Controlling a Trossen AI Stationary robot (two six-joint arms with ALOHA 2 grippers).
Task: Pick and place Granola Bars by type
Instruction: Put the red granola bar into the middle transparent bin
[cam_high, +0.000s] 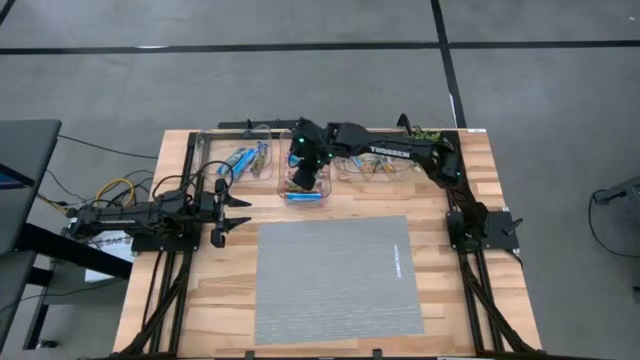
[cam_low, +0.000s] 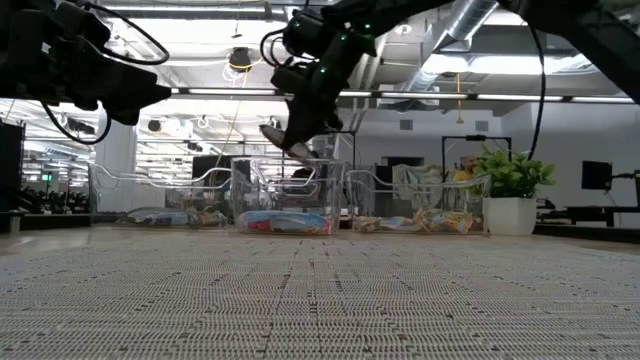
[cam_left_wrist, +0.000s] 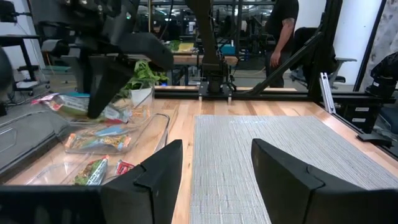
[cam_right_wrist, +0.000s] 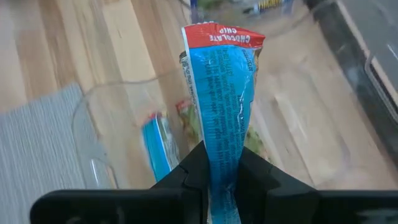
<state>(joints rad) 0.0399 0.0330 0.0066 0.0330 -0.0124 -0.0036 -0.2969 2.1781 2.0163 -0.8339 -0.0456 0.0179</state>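
Note:
The blue bar (cam_right_wrist: 222, 93) is over the middle bin (cam_right_wrist: 130, 127) in the right wrist view, inside the bin's rim, and would drop in, so the robot's right gripper will open.
My right gripper (cam_right_wrist: 222, 169) is shut on a blue granola bar (cam_right_wrist: 221, 87) with an orange-red end. It hovers over the middle clear bin (cam_high: 283, 192) at the table's far edge, as the low view (cam_low: 300, 140) also shows. That bin holds another blue bar (cam_right_wrist: 158, 149) lying on its floor. The left bin (cam_high: 240, 160) holds blue-and-white bars. The right bin (cam_high: 385, 168) holds multicoloured bars. My left gripper (cam_high: 220, 222) waits open near the table's left edge, its fingers (cam_left_wrist: 155, 174) touching nothing. My right gripper pinches the blue bar between its two fingers near one end (cam_right_wrist: 221, 149). The bar runs on from the fingers lengthwise, and its orange-red end (cam_right_wrist: 224, 36) is free. It is lifted clear above the middle bin, slanting down toward it.
A grey woven mat (cam_high: 335, 280) covers the middle and near part of the wooden table. A potted plant (cam_low: 510, 195) stands past the far right corner. Black frame rails run along both sides. A person (cam_left_wrist: 283, 31) stands in the room beyond the table.

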